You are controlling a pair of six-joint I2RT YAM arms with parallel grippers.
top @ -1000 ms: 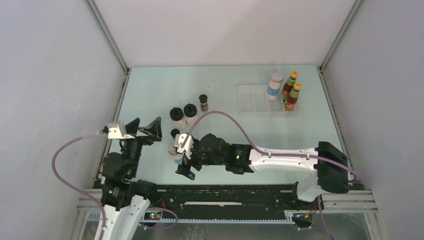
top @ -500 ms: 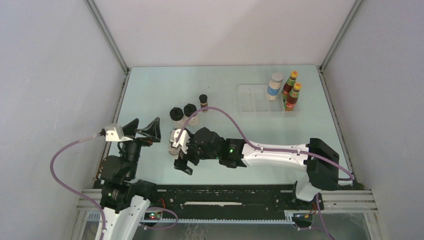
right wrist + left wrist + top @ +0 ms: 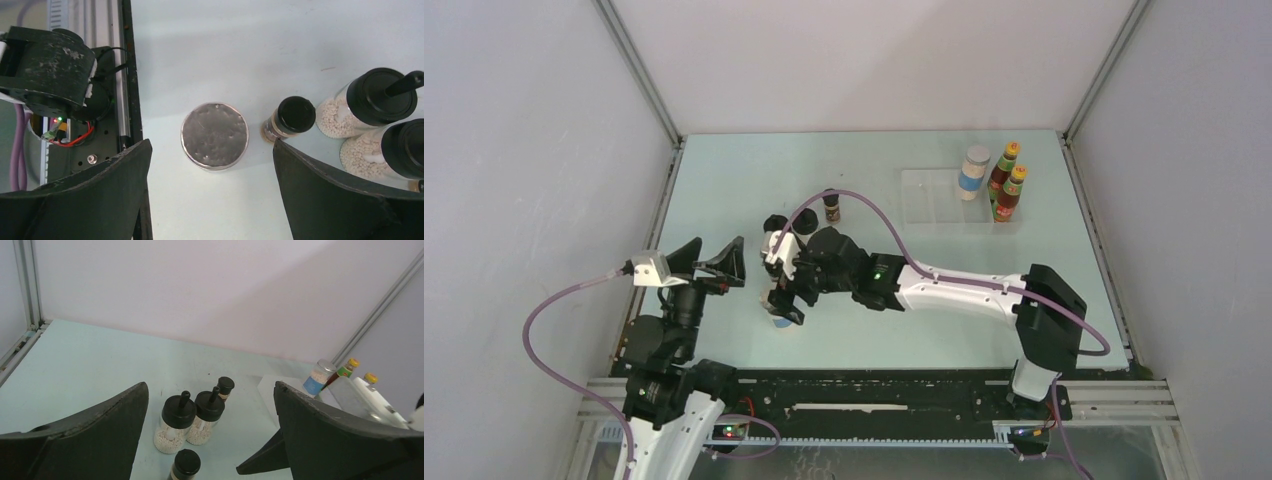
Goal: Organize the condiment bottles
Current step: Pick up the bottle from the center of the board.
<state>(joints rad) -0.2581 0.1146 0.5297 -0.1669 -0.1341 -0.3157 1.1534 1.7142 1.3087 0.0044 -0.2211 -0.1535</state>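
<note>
The base of the grey-lidded jar should stay free to stand in the tray (image 3: 929,198), so my right gripper needs to grab the jar next from above around its lid (image 3: 770,299).
My right gripper (image 3: 784,298) is open and hovers over a grey-lidded jar (image 3: 214,135), whose lid shows between the fingertips from above. The same jar's blue label peeks out in the top view (image 3: 781,322). Beside it stand a tiny dark jar (image 3: 291,117) and two black-lidded pale jars (image 3: 372,105) (image 3: 400,150). A second tiny dark jar (image 3: 831,205) stands farther back. The other grey-lidded jar (image 3: 974,170) and two red sauce bottles (image 3: 1005,165) (image 3: 1012,192) stand at a clear tray (image 3: 929,198). My left gripper (image 3: 714,258) is open and empty, left of the group.
The right arm (image 3: 944,292) stretches across the table's middle and hides most of the black-lidded jars from above. The black front rail (image 3: 127,75) and the left arm's base (image 3: 47,70) lie close to the grey-lidded jar. Walls enclose the table (image 3: 754,170).
My right arm has swung its open gripper toward the back of the table. The left arm has hardly moved.
</note>
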